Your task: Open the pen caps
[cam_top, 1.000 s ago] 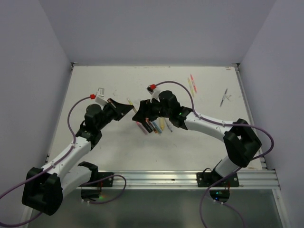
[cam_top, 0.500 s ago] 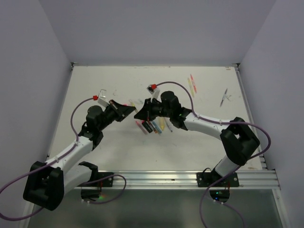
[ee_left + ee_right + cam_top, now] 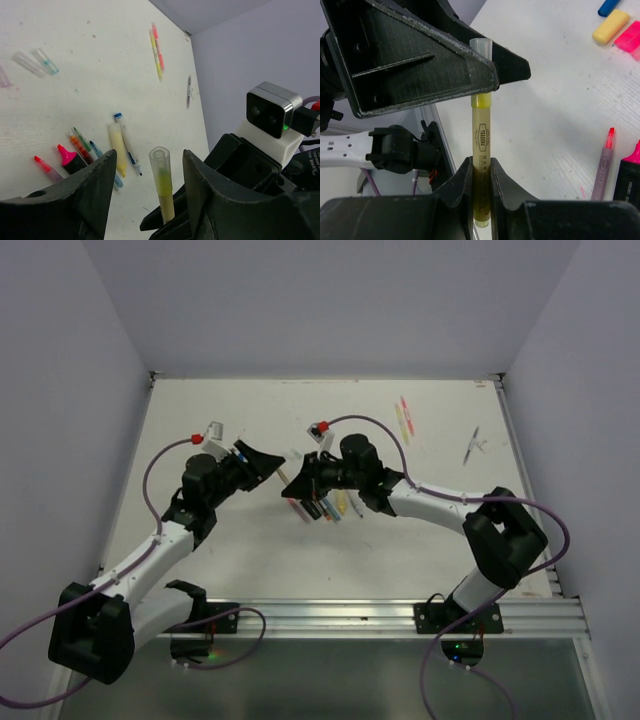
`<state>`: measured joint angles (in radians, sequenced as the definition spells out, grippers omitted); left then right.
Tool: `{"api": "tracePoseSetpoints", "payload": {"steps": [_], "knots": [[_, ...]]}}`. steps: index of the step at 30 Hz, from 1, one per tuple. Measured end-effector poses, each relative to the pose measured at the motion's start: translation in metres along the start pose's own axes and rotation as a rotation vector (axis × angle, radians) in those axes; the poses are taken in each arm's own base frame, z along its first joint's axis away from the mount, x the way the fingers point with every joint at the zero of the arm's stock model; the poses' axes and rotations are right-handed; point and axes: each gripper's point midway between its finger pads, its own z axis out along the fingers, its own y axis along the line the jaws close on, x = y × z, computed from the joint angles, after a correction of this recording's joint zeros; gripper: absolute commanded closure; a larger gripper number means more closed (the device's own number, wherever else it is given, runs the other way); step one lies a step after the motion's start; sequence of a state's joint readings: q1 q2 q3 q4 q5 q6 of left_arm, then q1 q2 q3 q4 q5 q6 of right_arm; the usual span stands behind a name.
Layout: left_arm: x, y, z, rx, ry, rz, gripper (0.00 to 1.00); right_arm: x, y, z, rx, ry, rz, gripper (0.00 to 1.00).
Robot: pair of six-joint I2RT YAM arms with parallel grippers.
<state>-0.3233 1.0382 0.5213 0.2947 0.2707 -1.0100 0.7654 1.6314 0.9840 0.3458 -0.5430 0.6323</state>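
Observation:
The fingers of my left gripper reach past the cap, so my left gripper needs to close on the cap now.
A yellow pen [image 3: 481,135] stands upright between the fingers of my right gripper [image 3: 481,162], which is shut on its lower barrel. Its pale clear pen cap [image 3: 161,160] is on the pen's top end. My left gripper [image 3: 149,156] is open, one finger [image 3: 97,185] on each side of the cap, with a gap on both sides. In the right wrist view the cap [image 3: 481,47] pokes out behind the left gripper's finger [image 3: 420,65]. From above, the left gripper [image 3: 270,462] and right gripper [image 3: 296,478] meet over the middle of the table.
Loose pens [image 3: 322,506] lie under the right gripper, among them a yellow highlighter [image 3: 118,147], a blue pen [image 3: 127,142] and a pink highlighter [image 3: 67,157]. Two clear caps [image 3: 37,61] lie near the middle, behind the grippers. A pink-and-yellow pair [image 3: 403,418] and a grey pen [image 3: 473,445] lie far right.
The left gripper's jaws have opened around the capped end. The right gripper has closed on the pen's barrel. Both arms have shifted slightly.

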Motion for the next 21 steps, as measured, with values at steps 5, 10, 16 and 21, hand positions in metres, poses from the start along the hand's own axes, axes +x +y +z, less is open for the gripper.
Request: {"api": "tracePoseSetpoints", "payload": {"steps": [5, 10, 16, 21], "knots": [[0.001, 0.007, -0.001, -0.034, 0.001, 0.003, 0.57, 0.006, 0.000, -0.003, -0.001, 0.011, 0.009, 1.00], [0.000, 0.002, 0.000, -0.020, 0.003, 0.008, 0.73, 0.008, 0.002, -0.004, -0.012, 0.020, 0.011, 1.00], [-0.001, -0.010, 0.002, 0.007, 0.021, -0.005, 1.00, 0.008, 0.000, -0.004, -0.003, 0.023, -0.002, 1.00], [-0.005, -0.003, 0.013, -0.103, 0.059, 0.000, 1.00, 0.003, -0.013, -0.002, 0.097, 0.023, -0.069, 1.00]]}}
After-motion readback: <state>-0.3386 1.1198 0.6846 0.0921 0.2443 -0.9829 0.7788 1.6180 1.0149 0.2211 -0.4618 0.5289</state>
